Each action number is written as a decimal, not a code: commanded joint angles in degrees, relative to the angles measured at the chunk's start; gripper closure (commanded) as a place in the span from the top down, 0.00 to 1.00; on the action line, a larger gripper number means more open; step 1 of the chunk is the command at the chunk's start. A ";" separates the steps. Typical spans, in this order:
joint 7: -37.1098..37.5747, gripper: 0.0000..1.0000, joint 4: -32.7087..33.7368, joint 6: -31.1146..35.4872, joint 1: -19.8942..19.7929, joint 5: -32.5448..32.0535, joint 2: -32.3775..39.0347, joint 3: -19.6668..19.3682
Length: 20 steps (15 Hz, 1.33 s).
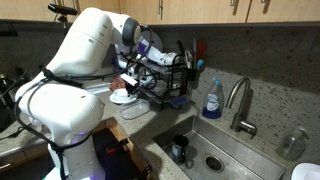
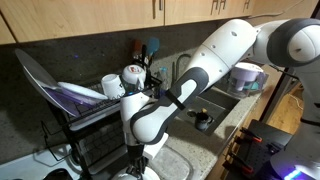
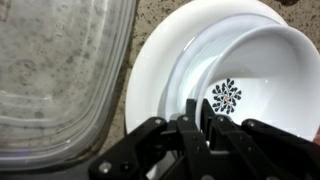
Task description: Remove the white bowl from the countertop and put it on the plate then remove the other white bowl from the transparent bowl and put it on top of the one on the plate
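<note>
I will open my gripper now, because the flower-marked bowl dips inside the lower bowl's rim (image 3: 181, 75) on the plate. The flower-marked bowl would nest there if I let go now.
In the wrist view my gripper (image 3: 199, 112) is shut on the near rim of a white bowl (image 3: 262, 62) that has a dark flower mark on its floor. The bowl is tilted over the white plate (image 3: 150, 70). A second white rim (image 3: 186, 62) shows inside the plate under the held bowl; I cannot tell whether it is the other white bowl. The transparent bowl (image 3: 60, 70) lies to the left of the plate, and speckled countertop shows through it. In an exterior view the gripper (image 1: 131, 86) is low over the plate (image 1: 122, 98) beside the dish rack.
A black dish rack (image 1: 165, 72) with plates and utensils stands behind the plate. A sink (image 1: 215, 150) with a cup, a tap (image 1: 240, 100) and a blue soap bottle (image 1: 212, 98) lie beside it. The rack also shows in an exterior view (image 2: 85, 105).
</note>
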 commanded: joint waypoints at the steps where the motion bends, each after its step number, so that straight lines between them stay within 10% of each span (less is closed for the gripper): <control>1: 2.11 0.02 1.13 -0.97 0.81 -1.06 -0.17 -0.42; 4: 2.07 0.02 1.05 -1.17 0.76 -1.12 -0.20 -0.53; 7: 2.15 0.36 0.88 -1.41 0.61 -1.22 -0.51 -0.73; 15: 1.33 0.86 -1.07 -0.83 -0.37 -0.54 -3.06 -0.31; 20: 0.36 0.90 -3.60 -0.29 -0.97 0.14 -6.37 0.43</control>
